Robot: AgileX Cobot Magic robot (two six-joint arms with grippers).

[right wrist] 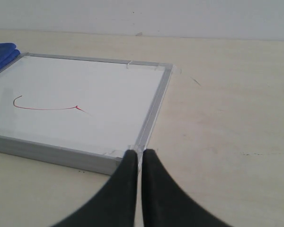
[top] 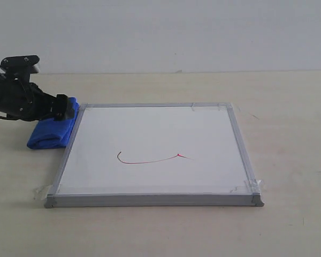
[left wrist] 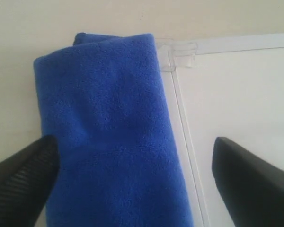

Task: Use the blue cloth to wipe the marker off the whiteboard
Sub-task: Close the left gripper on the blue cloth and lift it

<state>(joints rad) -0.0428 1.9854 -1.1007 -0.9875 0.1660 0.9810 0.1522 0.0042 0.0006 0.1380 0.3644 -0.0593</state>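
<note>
My left gripper grabs the blue cloth by its folded middle next. Then I wipe the red marker line off the whiteboard.
The whiteboard lies flat on the table with the red marker line on its near half. Just off the board's left frame lies the blue cloth, folded flat. My left gripper hangs over the cloth's far end. In the left wrist view this left gripper is open, its jaws wide apart on either side of the cloth, one over the table and one over the board. My right gripper is shut and empty, in front of the board's near right corner. The right wrist view also shows the marker line and a bit of the cloth.
The board's corners are held down with clear tape. Bare beige table stretches to the right of the board and in front of it. A pale wall stands behind the table.
</note>
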